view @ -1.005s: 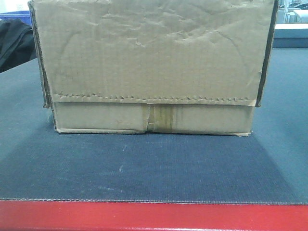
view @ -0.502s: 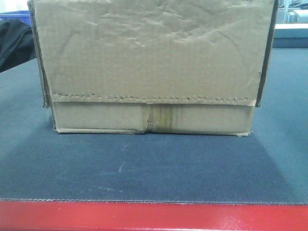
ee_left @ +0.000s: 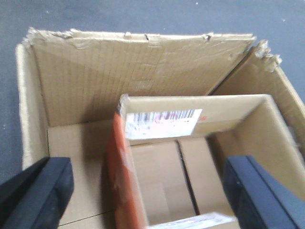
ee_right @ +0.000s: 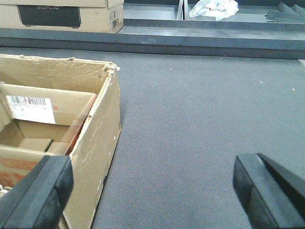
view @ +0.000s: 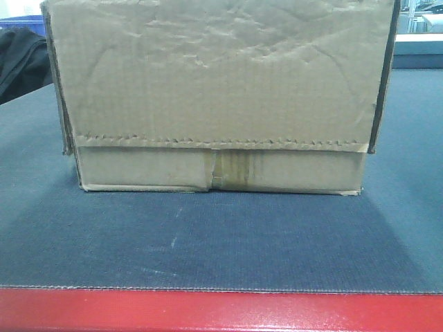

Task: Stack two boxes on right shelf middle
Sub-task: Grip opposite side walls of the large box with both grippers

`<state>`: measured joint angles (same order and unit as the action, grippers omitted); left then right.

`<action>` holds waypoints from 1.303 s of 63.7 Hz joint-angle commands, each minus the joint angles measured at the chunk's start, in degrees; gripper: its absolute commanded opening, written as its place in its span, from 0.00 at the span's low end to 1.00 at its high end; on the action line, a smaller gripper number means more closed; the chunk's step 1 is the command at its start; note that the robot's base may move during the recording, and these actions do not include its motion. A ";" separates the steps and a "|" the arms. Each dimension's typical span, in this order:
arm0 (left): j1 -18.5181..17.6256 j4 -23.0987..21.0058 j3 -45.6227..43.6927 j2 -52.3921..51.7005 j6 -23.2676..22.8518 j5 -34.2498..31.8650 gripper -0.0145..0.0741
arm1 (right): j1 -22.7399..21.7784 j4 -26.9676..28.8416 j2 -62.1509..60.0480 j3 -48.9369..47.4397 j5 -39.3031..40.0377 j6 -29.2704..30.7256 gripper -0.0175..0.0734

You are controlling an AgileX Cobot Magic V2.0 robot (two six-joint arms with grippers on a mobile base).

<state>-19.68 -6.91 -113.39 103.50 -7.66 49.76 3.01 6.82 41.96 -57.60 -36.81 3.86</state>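
The plain carton needs to be grabbed next by the top edge of its side (ee_left: 286, 82) with my right gripper, to carry the stacked boxes to the shelf.
The plain brown carton (view: 221, 76) with a wrinkled face, serrated flap edge and central tape strip stands on the grey table top. Its top is open in the left wrist view (ee_left: 119, 71). The smaller carton with red print (ee_left: 162, 176) and a white barcode label (ee_left: 162, 121) sits inside it, also open. My left gripper (ee_left: 150, 191) is open above them, with its left finger over the plain carton's left wall and its right finger over the smaller carton. My right gripper (ee_right: 152, 191) is open at the plain carton's right wall (ee_right: 95, 138), its right finger over the grey surface. The steel shelf is out of view.
The table has a grey top (view: 221, 242) and a red front edge (view: 221, 311). A black object (view: 21, 59) and a blue bin (view: 21, 22) lie at the back left. Beyond the table, a dark ledge (ee_right: 190, 40) carries another carton (ee_right: 62, 16) and a white bag (ee_right: 214, 8).
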 commanded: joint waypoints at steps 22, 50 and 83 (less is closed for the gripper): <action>0.62 10.73 -0.60 -8.05 -0.26 6.51 0.75 | 0.05 -0.07 2.11 -4.39 -2.49 0.17 0.82; 6.49 12.68 -0.49 -7.56 5.72 20.20 0.75 | 7.97 -0.07 26.93 -26.66 -16.65 1.57 0.82; 6.26 5.60 1.10 1.74 6.05 20.20 0.75 | 9.08 4.57 46.05 -29.06 -18.48 1.57 0.82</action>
<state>-13.41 -0.58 -112.27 103.82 -1.72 70.31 12.13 9.95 86.20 -86.18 -55.65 4.93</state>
